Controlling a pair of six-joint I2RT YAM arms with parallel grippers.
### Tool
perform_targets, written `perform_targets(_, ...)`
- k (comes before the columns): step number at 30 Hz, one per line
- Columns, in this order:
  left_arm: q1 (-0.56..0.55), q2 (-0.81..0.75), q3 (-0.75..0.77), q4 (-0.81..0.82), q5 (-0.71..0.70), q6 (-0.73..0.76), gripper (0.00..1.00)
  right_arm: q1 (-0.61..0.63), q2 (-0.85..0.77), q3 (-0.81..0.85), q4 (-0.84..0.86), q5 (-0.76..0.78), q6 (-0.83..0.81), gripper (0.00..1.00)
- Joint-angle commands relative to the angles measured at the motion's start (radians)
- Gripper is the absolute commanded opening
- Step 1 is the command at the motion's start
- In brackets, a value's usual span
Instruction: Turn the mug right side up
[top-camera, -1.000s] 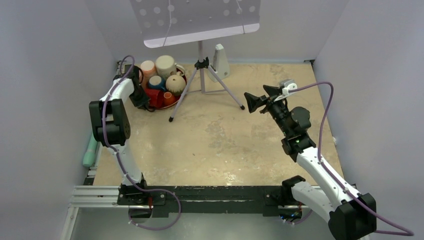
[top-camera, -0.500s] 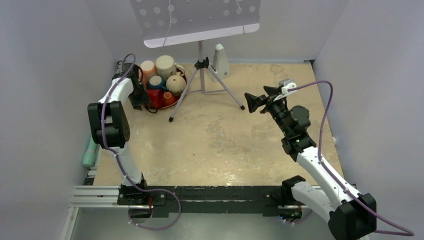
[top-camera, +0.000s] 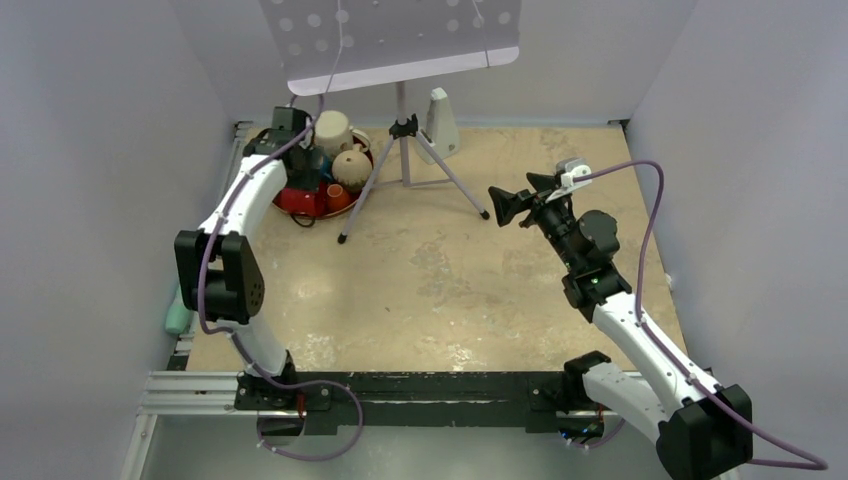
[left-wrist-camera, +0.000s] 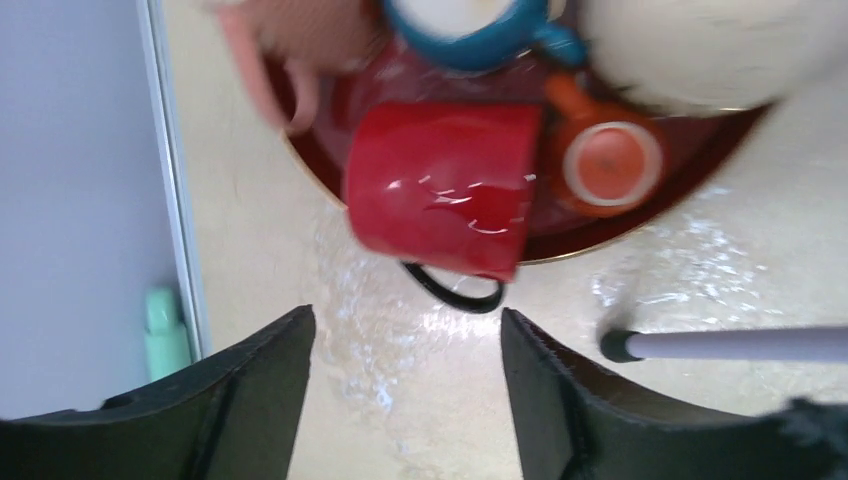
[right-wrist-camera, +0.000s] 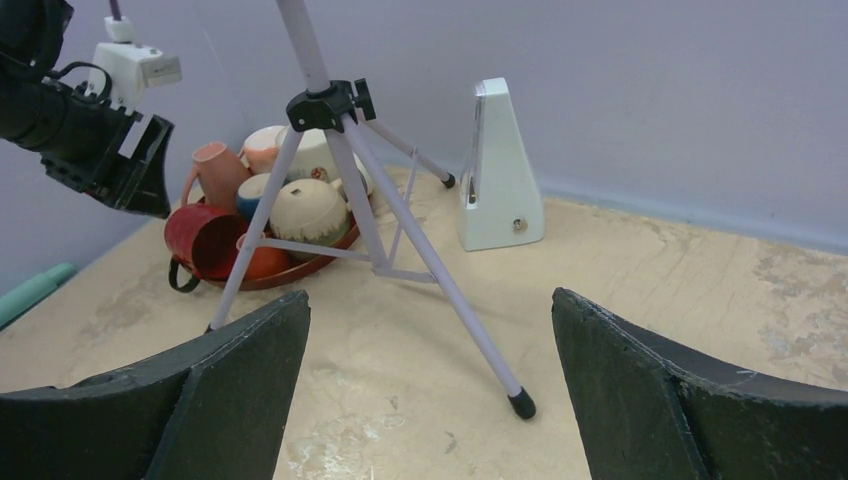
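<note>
I need to grab the red mug's rim next with my left gripper, on the side facing away from the tray (left-wrist-camera: 640, 215), with one finger inside, to set the mug upright.
A red mug (left-wrist-camera: 440, 190) with a black handle (left-wrist-camera: 455, 290) lies on its side at the rim of a dark red tray (left-wrist-camera: 640, 215); it also shows in the right wrist view (right-wrist-camera: 205, 240) and from above (top-camera: 300, 200). My left gripper (left-wrist-camera: 405, 330) hangs open above it with only bare table between its fingers and touches nothing. From above, the left gripper (top-camera: 305, 160) sits over the tray. My right gripper (right-wrist-camera: 430, 300) is open and empty over the table's right half (top-camera: 510, 200), pointing toward the tray.
The tray also holds a pink mug (right-wrist-camera: 215, 165), a blue mug (left-wrist-camera: 465, 20), a small orange cup (left-wrist-camera: 610, 162) and a round cream mug (right-wrist-camera: 310, 210). A music stand's tripod (top-camera: 402, 130) straddles the tray's right side. A white metronome (top-camera: 440, 122) stands at the back, a green object (top-camera: 180, 305) off the left edge.
My left gripper has opened and swung from the tray's left edge up and toward the back wall. The right arm has not moved.
</note>
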Motion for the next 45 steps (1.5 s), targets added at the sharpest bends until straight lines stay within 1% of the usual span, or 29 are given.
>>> perform_targets(1, -0.103, -0.009, 0.013, 0.098, -0.097, 0.220, 0.75, 0.005, 0.002, 0.034, 0.004, 0.015, -0.012, 0.95)
perform_targets(3, -0.125, 0.033, 0.010, 0.125, -0.148, 0.266, 0.75, 0.005, -0.002, 0.032, 0.000, 0.018, -0.012, 0.95)
perform_targets(6, -0.139, 0.092, 0.000, 0.215, -0.223, 0.354, 0.73, 0.005, -0.011, 0.024, 0.001, 0.022, -0.010, 0.95)
perform_targets(10, -0.150, 0.184, 0.035, 0.293, -0.303, 0.444, 0.70, 0.005, -0.023, 0.018, -0.002, 0.024, -0.008, 0.95)
perform_targets(14, -0.149, 0.237, 0.036, 0.289, -0.303, 0.466, 0.68, 0.005, -0.038, 0.016, -0.014, 0.040, -0.007, 0.95)
perform_targets(19, -0.146, 0.295, 0.014, 0.367, -0.359, 0.530, 0.66, 0.004, -0.064, 0.001, -0.017, 0.048, 0.000, 0.95)
perform_targets(20, -0.144, 0.303, 0.019, 0.366, -0.372, 0.536, 0.63, 0.005, -0.068, 0.001, -0.022, 0.049, 0.000, 0.95)
perform_targets(21, -0.143, 0.304, 0.021, 0.366, -0.378, 0.536, 0.57, 0.005, -0.071, 0.003, -0.026, 0.051, 0.000, 0.95)
perform_targets(22, -0.138, 0.296, 0.018, 0.361, -0.376, 0.526, 0.47, 0.006, -0.075, 0.004, -0.031, 0.055, 0.001, 0.95)
perform_targets(25, -0.132, 0.244, -0.006, 0.352, -0.353, 0.494, 0.21, 0.004, -0.090, 0.002, -0.037, 0.062, 0.003, 0.95)
perform_targets(27, -0.129, 0.224, -0.010, 0.342, -0.355, 0.484, 0.01, 0.005, -0.097, -0.003, -0.037, 0.064, 0.005, 0.95)
perform_targets(28, -0.126, 0.217, -0.005, 0.318, -0.349, 0.469, 0.00, 0.005, -0.099, -0.004, -0.036, 0.066, 0.005, 0.95)
perform_targets(30, -0.114, 0.202, 0.010, 0.234, -0.318, 0.425, 0.00, 0.004, -0.101, -0.007, -0.037, 0.066, 0.000, 0.95)
perform_targets(34, -0.087, 0.123, 0.002, 0.121, -0.257, 0.354, 0.00, 0.005, -0.099, 0.001, -0.051, 0.061, -0.005, 0.95)
perform_targets(39, -0.019, -0.002, -0.015, -0.005, -0.095, 0.257, 0.00, 0.005, -0.086, 0.011, -0.051, 0.038, -0.006, 0.95)
perform_targets(42, 0.052, -0.076, -0.045, -0.072, 0.096, 0.209, 0.00, 0.005, -0.079, 0.018, -0.048, 0.016, -0.014, 0.95)
perform_targets(45, 0.133, -0.174, -0.157, -0.092, 0.271, 0.233, 0.00, 0.006, -0.075, 0.027, -0.045, -0.005, -0.026, 0.95)
